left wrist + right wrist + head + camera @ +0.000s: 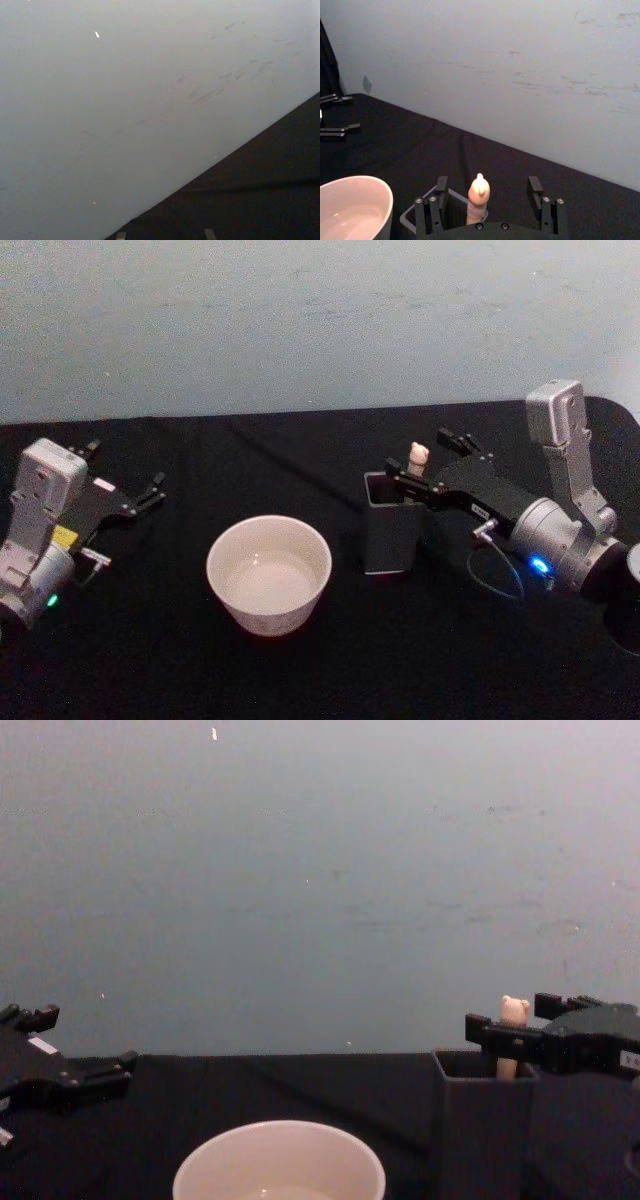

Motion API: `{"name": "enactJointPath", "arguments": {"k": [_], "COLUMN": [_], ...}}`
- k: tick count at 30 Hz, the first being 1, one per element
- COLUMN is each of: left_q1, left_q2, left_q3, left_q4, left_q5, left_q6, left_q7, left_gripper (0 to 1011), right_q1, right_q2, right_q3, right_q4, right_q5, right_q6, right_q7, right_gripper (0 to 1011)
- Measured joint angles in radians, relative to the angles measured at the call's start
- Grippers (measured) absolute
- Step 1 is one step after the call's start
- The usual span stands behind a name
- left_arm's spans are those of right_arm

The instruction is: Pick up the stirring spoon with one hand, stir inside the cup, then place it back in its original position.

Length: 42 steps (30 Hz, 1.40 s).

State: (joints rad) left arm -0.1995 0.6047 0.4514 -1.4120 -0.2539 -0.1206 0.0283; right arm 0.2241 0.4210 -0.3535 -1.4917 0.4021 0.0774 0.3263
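Observation:
Next, my right gripper takes hold of the stirring spoon's beige handle just under the bear-head knob (514, 1011), since the holder's sides surround the spoon's lower end.
The stirring spoon (419, 452) stands upright in the dark grey square holder (392, 535), its original position, with only the beige handle and bear-head knob (514, 1011) showing above the rim. My right gripper (426, 462) is open, and its two fingers straddle the handle (479, 192) without touching it. The cream-white bowl (269, 573) sits left of the holder, with a little clear liquid inside. Over the table's left side my left gripper (150, 492) rests open and holds nothing.
Black cloth (330, 670) covers the table, and a pale wall (320, 320) rises close behind it. A thin cable loop (497, 575) hangs under the right wrist. There is open cloth between the bowl and the left gripper.

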Motion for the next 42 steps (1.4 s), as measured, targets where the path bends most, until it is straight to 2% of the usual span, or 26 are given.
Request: {"name": "enactJointPath", "arguments": {"k": [8,26,38,39,42], "left_q1": [0.000,0.000,0.000,0.000,0.000], "left_q2": [0.000,0.000,0.000,0.000,0.000], "left_q3": [0.000,0.000,0.000,0.000,0.000], "left_q4": [0.000,0.000,0.000,0.000,0.000], "left_q5": [0.000,0.000,0.000,0.000,0.000], "left_q6": [0.000,0.000,0.000,0.000,0.000], "left_q7": [0.000,0.000,0.000,0.000,0.000], "left_gripper": [1001,1001,1001,1001,1001], "right_q1": [0.006,0.005,0.005,0.005,0.005], "right_q2": [-0.014,-0.012,-0.011,-0.011,-0.011], "right_q3": [0.009,0.007,0.006,0.006,0.006], "right_q4": [0.009,0.007,0.007,0.007,0.007], "right_q5": [-0.010,-0.009,-0.008,-0.008,-0.008], "right_q6": [0.024,0.019,0.017,0.017,0.017], "right_q7": [0.012,0.010,0.008,0.008,0.008], "right_gripper": [1002,981,677,620,531]}}
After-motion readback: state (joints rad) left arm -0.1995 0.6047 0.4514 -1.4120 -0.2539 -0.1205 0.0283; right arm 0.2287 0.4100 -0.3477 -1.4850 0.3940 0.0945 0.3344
